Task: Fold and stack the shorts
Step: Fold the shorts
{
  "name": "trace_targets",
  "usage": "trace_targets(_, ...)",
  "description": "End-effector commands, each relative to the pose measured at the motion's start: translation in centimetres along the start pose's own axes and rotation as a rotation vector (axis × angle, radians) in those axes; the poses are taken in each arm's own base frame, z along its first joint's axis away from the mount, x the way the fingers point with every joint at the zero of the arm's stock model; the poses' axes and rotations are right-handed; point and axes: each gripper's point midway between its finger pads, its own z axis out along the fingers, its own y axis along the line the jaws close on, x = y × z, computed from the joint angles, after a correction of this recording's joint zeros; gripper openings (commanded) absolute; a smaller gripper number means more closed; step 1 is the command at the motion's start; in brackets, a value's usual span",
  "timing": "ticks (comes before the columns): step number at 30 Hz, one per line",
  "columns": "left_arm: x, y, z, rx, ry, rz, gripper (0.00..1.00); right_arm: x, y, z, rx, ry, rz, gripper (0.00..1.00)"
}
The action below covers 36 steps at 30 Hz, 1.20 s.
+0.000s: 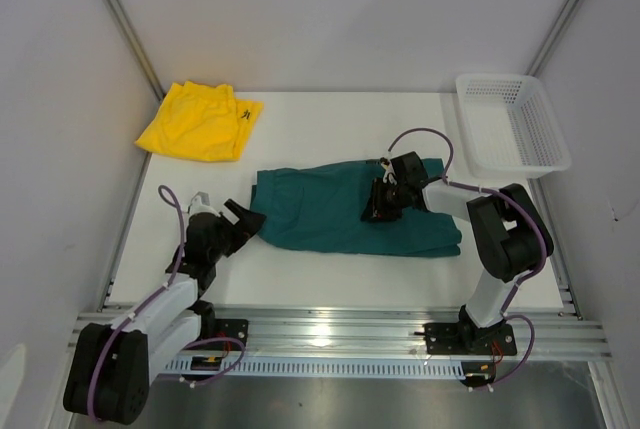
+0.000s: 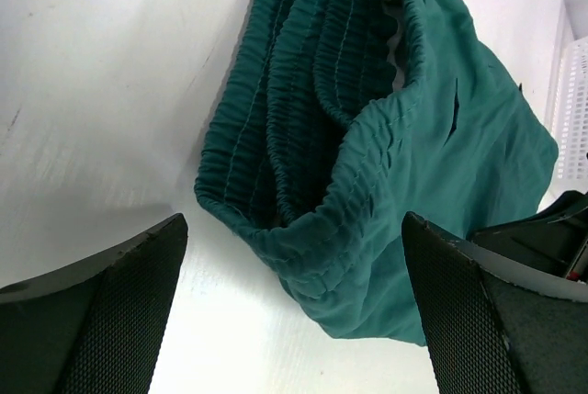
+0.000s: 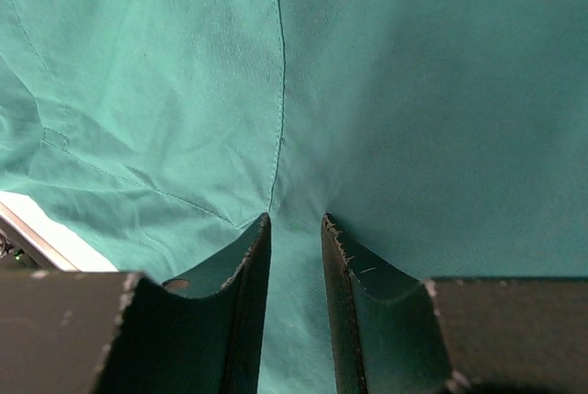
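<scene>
My left gripper pinches the near corner of the teal shorts' bunched waistband next, to fold the waistband over toward the leg end.
The dark teal shorts (image 1: pixel 330 214) lie spread flat mid-table, waistband to the left. The yellow shorts (image 1: pixel 200 121) lie folded at the back left corner. My left gripper (image 1: pixel 245 219) is open and low, just off the teal waistband's left end; in the left wrist view the bunched elastic waistband (image 2: pixel 303 118) lies between and ahead of my open fingers (image 2: pixel 292 224). My right gripper (image 1: pixel 378 207) presses down on the right half of the teal shorts. In the right wrist view its jaws (image 3: pixel 296 221) stand narrow, with a pinch of teal fabric (image 3: pixel 413 91) between them.
A white plastic mesh basket (image 1: pixel 512 124) stands at the back right corner, partly over the table's edge. Grey walls close in on the left, back and right. The right arm's cable loops above the teal shorts.
</scene>
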Motion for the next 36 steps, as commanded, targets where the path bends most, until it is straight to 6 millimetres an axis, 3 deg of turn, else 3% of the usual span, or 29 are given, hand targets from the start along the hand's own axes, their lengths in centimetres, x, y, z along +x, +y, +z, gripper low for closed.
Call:
trace_targets(1, -0.4, -0.4, 0.0, 0.037, -0.016, -0.002, 0.99, 2.8, -3.4, -0.1, 0.132, 0.088, 0.009, 0.32)
trace_targets(11, -1.2, -0.5, 2.3, 0.074, -0.031, -0.08, 0.99, 3.0, -3.5, 0.0, 0.13, 0.098, 0.012, 0.32)
trace_targets(13, -0.5, 0.4, 2.8, 0.053, -0.012, -0.109, 0.99, 3.0, -3.5, 0.1, 0.129, 0.099, 0.015, 0.32)
trace_targets(14, -0.9, -0.3, 2.9, 0.094, -0.034, -0.109, 0.99, 3.0, -3.5, 0.1, 0.127, 0.096, 0.012, 0.32)
trace_targets(19, -0.1, 0.0, 3.6, 0.113, -0.011, -0.137, 0.98, 3.0, -3.3, 0.0, 0.124, 0.097, 0.015, 0.31)
trace_targets(23, -0.1, -0.5, 3.8, 0.154, -0.011, -0.113, 0.73, 3.0, -3.1, 0.0, 0.121, 0.095, 0.014, 0.31)
trace_targets(24, -0.1, -0.6, 3.8, 0.16, -0.01, -0.107, 0.62, 3.1, -3.1, 0.0, 0.12, 0.098, 0.014, 0.31)
trace_targets(31, -0.8, -1.4, 4.1, 0.195, -0.03, -0.082, 0.32, 3.4, -3.1, 0.1, 0.124, 0.105, 0.012, 0.31)
trace_targets(35, -1.3, -2.8, 4.3, 0.262, -0.032, -0.02, 0.0, 4.0, -2.9, 0.4, 0.134, 0.119, -0.002, 0.3)
trace_targets(36, -1.4, -3.2, 4.3, 0.277, -0.033, -0.01, 0.0, 4.0, -2.7, 0.5, 0.138, 0.12, -0.007, 0.29)
